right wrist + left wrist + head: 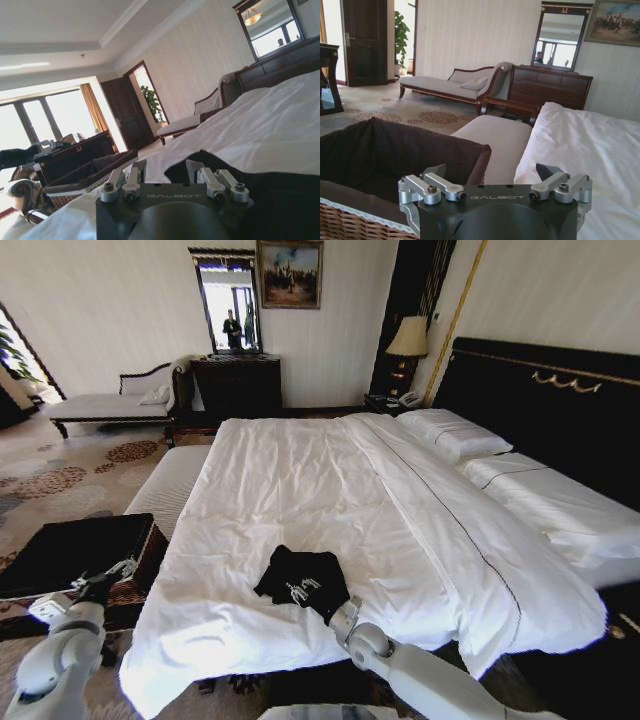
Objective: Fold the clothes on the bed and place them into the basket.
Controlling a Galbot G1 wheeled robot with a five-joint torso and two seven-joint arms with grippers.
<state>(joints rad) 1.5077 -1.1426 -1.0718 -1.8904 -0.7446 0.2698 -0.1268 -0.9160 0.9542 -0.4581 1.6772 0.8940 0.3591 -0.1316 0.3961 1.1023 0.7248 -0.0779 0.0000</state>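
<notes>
My right gripper should open wide and move clear of the black top (pixel 300 577) next, since the top already lies folded on the bed.
The clothes (pixel 300 583), a plain black top, lie folded on the white bed (pixel 330 490) near its foot edge. My right gripper (pixel 338 614) reaches in from the lower right and sits over the top. In the right wrist view the right gripper (pixel 167 166) is open, with the black fabric (pixel 285 200) just under and ahead of its fingers. My left gripper (pixel 103 583) hovers over the brown wicker basket (pixel 70 552) beside the bed. It is open and holds nothing, above the basket's dark lining (pixel 385 150).
A pale striped bench (pixel 172 485) stands along the bed's left side, beyond the basket. A chaise lounge (pixel 110 405) and a dark dresser (pixel 237 385) with a mirror line the far wall. The black headboard (pixel 540 400) and pillows (pixel 455 435) lie to the right.
</notes>
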